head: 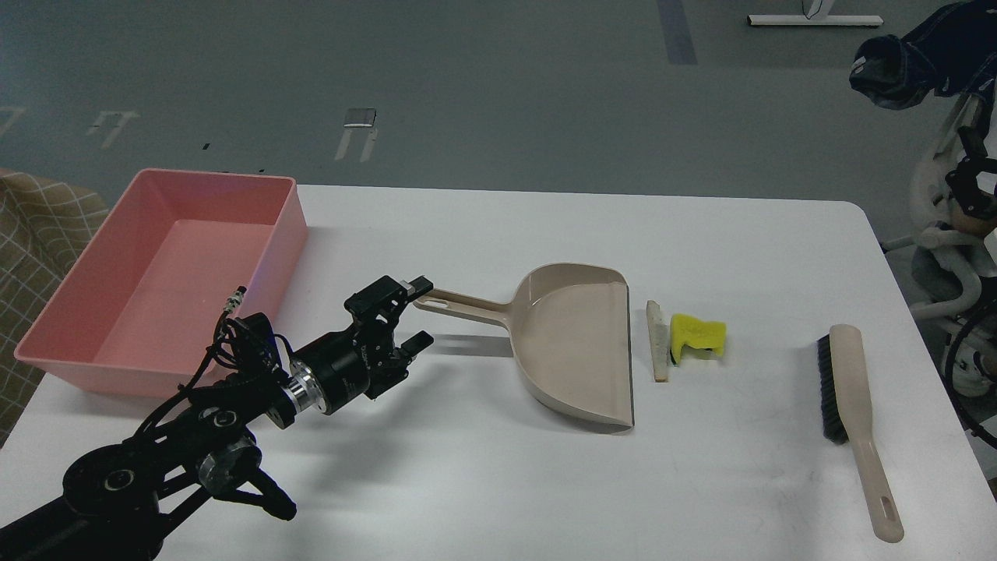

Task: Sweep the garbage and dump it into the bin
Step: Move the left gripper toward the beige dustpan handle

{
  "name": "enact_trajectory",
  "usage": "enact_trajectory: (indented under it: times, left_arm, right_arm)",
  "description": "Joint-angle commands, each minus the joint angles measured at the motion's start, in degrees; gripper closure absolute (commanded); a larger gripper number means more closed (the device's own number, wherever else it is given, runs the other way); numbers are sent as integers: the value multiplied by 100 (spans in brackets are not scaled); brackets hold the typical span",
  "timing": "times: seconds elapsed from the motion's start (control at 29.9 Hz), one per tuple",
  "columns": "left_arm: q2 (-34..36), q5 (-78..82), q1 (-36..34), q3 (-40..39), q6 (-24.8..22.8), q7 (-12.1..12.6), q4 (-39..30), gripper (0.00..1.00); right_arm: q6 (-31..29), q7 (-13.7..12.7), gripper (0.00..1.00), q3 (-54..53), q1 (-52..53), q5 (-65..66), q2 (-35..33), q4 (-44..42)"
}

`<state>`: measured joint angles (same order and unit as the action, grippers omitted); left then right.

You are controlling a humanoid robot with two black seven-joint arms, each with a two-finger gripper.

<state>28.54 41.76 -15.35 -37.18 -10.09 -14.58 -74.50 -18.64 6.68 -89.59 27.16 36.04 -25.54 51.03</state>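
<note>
The left gripper grabs the dustpan by its handle next, to scoop scraps into the pink bin.
A beige dustpan lies mid-table, its handle pointing left and its open edge facing right. Just right of that edge lie a thin pale strip and a crumpled yellow scrap. A beige brush with black bristles lies at the right, handle toward me. A pink bin stands at the back left. My left gripper is open, its fingers at the tip of the dustpan handle, one above and one below it. My right gripper is partly in view at the right edge.
The white table ends near the brush on the right. A checked cloth lies left of the bin. A chair base and dark clothing stand off the table's right side.
</note>
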Motion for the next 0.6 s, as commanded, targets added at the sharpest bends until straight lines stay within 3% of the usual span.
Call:
enact_trajectory:
  times: [0.0, 0.17, 0.57]
  left_arm:
    - [-129, -1, -144, 9, 7, -1, 208, 8]
    - [-472, -1, -267, 9, 50, -10, 603, 11]
    - [-824, 165, -390, 18, 323, -37, 621, 10]
  right_arm:
    - [1, 0, 0, -6, 0, 0, -4, -6]
    - [1, 0, 0, -6, 9, 0, 31, 12]
    - [-8, 0, 0, -6, -44, 0, -13, 3]
